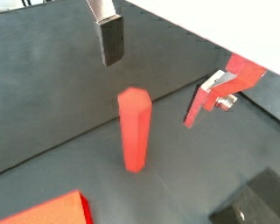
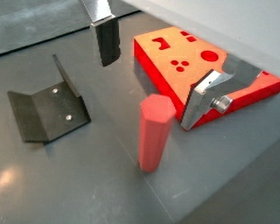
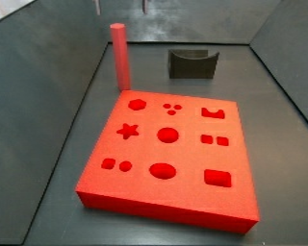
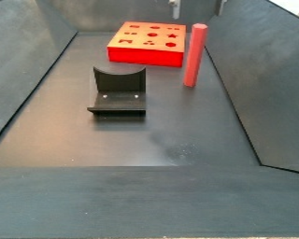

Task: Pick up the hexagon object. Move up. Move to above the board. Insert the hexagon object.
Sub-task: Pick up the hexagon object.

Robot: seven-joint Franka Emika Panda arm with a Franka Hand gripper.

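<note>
My gripper grabs the hexagon object by its top end [image 3: 118, 30] [image 1: 134, 99] next, since this leaves its lower end free to go into the board's hexagonal hole.
The hexagon object [image 2: 153, 131] is a salmon-red prism standing upright on the dark floor, just off a short edge of the board [image 2: 178, 61]. Both side views show it beside the board, the rod [image 3: 118, 56] and the bright red board [image 3: 169, 144] with its shaped recesses, and again the rod [image 4: 193, 54] and the board [image 4: 146, 42]. My gripper [image 2: 149, 94] is open and empty, above the rod's top, one finger on each side of it. It also shows in a wrist view [image 1: 152, 92], over the rod [image 1: 133, 127]. The side views barely show the gripper.
The fixture [image 4: 117, 91] stands on the floor a short way from the board and also shows in a side view [image 3: 192, 62] and a wrist view [image 2: 49, 109]. Grey walls enclose the floor on all sides.
</note>
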